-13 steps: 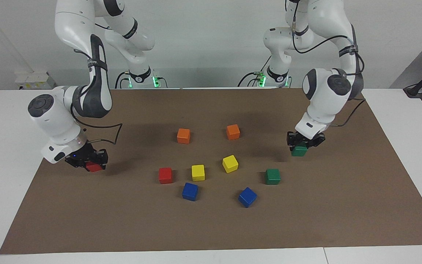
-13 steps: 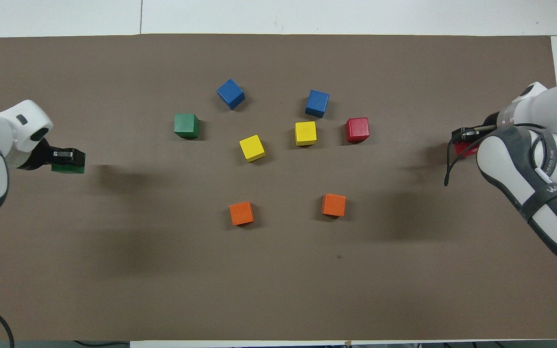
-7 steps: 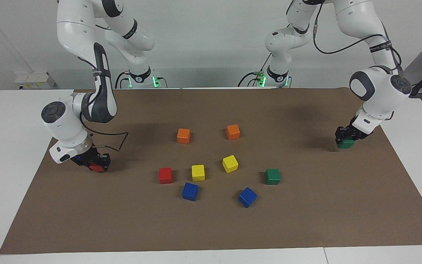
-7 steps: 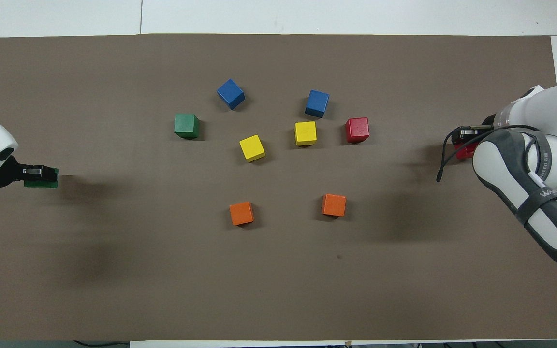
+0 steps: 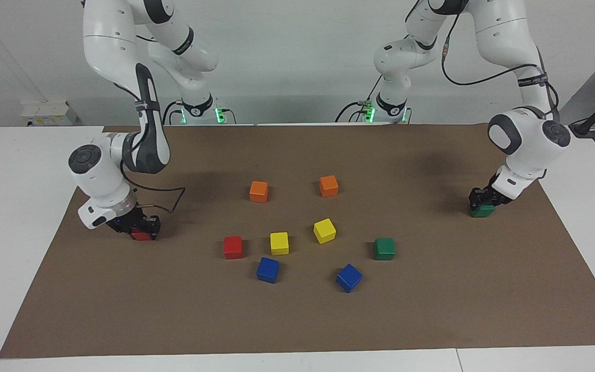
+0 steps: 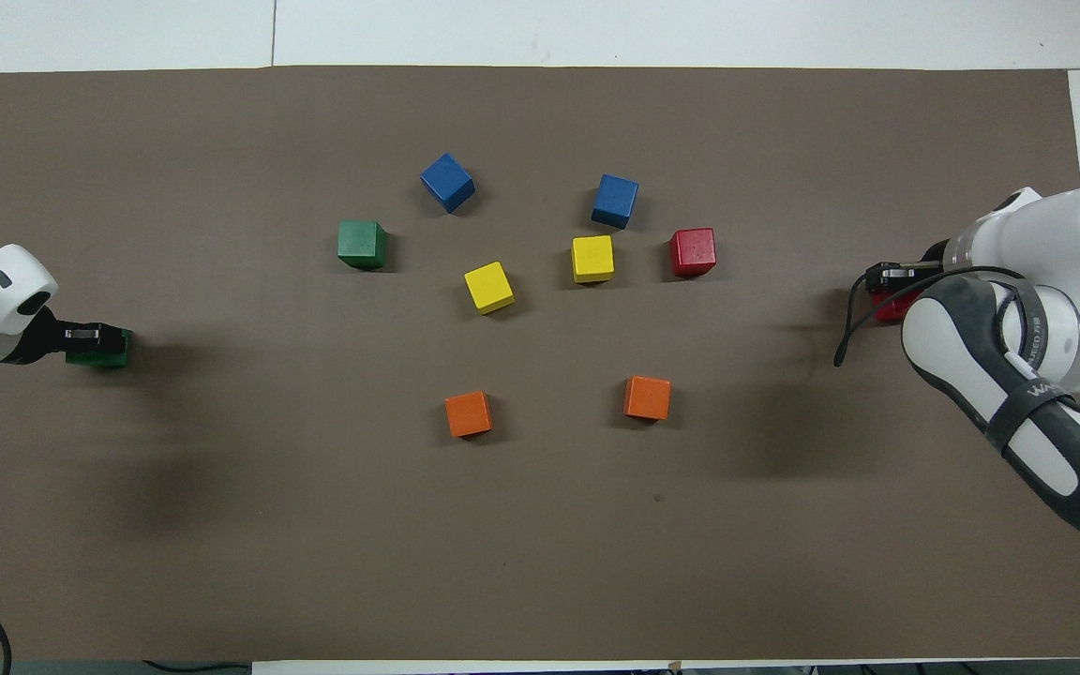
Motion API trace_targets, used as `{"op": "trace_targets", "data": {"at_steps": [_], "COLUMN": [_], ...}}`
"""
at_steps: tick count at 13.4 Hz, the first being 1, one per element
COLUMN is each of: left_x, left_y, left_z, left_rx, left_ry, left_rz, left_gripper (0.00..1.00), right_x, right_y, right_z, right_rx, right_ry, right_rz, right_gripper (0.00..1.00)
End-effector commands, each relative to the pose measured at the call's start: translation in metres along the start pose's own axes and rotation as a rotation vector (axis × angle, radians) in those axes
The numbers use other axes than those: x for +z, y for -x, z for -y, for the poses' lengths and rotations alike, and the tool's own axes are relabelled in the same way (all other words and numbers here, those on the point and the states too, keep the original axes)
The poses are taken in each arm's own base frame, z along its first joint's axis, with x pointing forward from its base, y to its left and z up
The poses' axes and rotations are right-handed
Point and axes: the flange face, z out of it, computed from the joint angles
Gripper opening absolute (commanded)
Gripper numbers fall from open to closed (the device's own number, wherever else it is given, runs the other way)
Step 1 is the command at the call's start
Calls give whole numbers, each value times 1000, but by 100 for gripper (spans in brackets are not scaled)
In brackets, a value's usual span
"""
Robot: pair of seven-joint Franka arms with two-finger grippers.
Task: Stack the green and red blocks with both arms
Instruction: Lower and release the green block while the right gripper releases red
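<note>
It is time to open my left gripper: the lower edge of the dark green block is on the brown mat in the overhead view, so the block would stay there.
My left gripper [image 5: 483, 200] is shut on a dark green block [image 5: 482, 211], low at the brown mat near the left arm's end; both also show in the overhead view, the gripper [image 6: 88, 336] and its block [image 6: 107, 353]. My right gripper [image 5: 140, 229] is shut on a red block [image 5: 142, 236], low at the mat near the right arm's end, and shows from overhead [image 6: 887, 279] with its block [image 6: 889, 306]. A second green block [image 5: 384, 248] [image 6: 362, 244] and a second red block [image 5: 233, 247] [image 6: 693, 252] sit free among the middle cluster.
Two orange cubes [image 5: 259, 191] [image 5: 328, 186], two yellow cubes [image 5: 279, 243] [image 5: 324, 230] and two blue cubes [image 5: 267, 269] [image 5: 348, 277] stand in the middle of the brown mat [image 5: 297, 320]. White table [image 5: 13, 181] borders the mat.
The left gripper carried its green block toward the left arm's end of the mat and came down. The right gripper shifted slightly with its red block and sank toward the mat.
</note>
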Motion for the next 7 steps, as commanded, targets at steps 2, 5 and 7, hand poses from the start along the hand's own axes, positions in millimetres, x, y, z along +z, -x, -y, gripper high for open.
{"op": "trace_targets", "data": {"at_steps": [2, 5, 7], "left_x": [-2, -26, -77], "left_y": [2, -9, -41], "left_z": [3, 5, -18], "left_rx": [61, 89, 131], "left_ry": [0, 5, 11], "left_rz": [-19, 1, 10], "left_gripper": [100, 100, 100], "right_x": [4, -25, -73], "right_y": [11, 5, -7], "right_z": [1, 2, 9], "right_rx": [1, -5, -15], "right_ry": [9, 18, 25], "right_rz": [7, 6, 30], "right_gripper": [100, 100, 100]}}
